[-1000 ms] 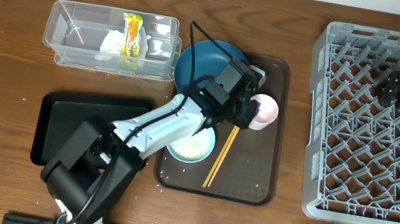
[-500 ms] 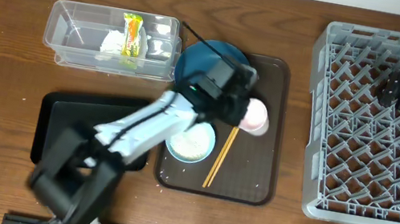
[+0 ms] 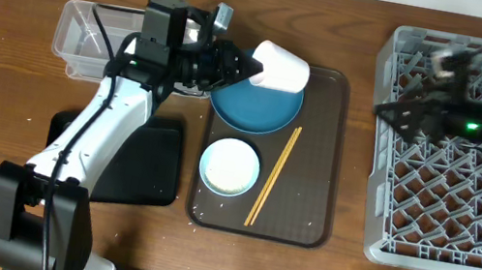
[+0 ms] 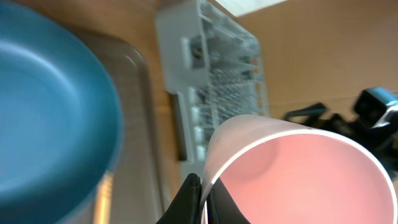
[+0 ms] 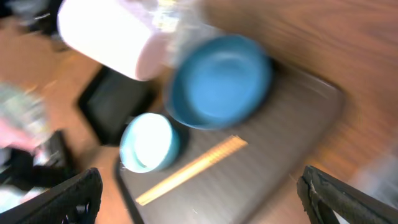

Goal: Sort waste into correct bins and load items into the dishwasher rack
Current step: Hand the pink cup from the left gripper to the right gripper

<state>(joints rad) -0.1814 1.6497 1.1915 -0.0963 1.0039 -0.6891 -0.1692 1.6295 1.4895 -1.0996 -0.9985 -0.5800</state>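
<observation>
The right gripper grabs the pink cup across its free base end [image 3: 304, 75] next, opposite the held rim, to load the cup rim-first into the dishwasher rack [image 3: 443, 218].
My left gripper [image 3: 250, 66] is shut on the rim of the pink cup [image 3: 282, 66] and holds it on its side above the far edge of the blue plate [image 3: 255, 108]. In the left wrist view the jaws [image 4: 202, 200] pinch the cup wall [image 4: 298, 180]. The white bowl [image 3: 230, 168] and the chopsticks [image 3: 272, 178] lie on the brown tray [image 3: 306, 215]. My right gripper [image 3: 400, 109] is open over the left part of the dishwasher rack [image 3: 443, 218]; its fingers [image 5: 205, 202] are spread wide. The tissue, the wrapper and the pale cup are hidden.
The clear tub [image 3: 87, 31] stands at the back left, partly under my left arm. The black tray [image 3: 157, 165] lies left of the brown tray. The right wrist view is blurred and shows the plate [image 5: 221, 81], bowl [image 5: 149, 143] and chopsticks [image 5: 193, 165].
My left gripper has lifted the pink cup off the brown tray and swung up and left over the plate. My right arm has moved left over the rack.
</observation>
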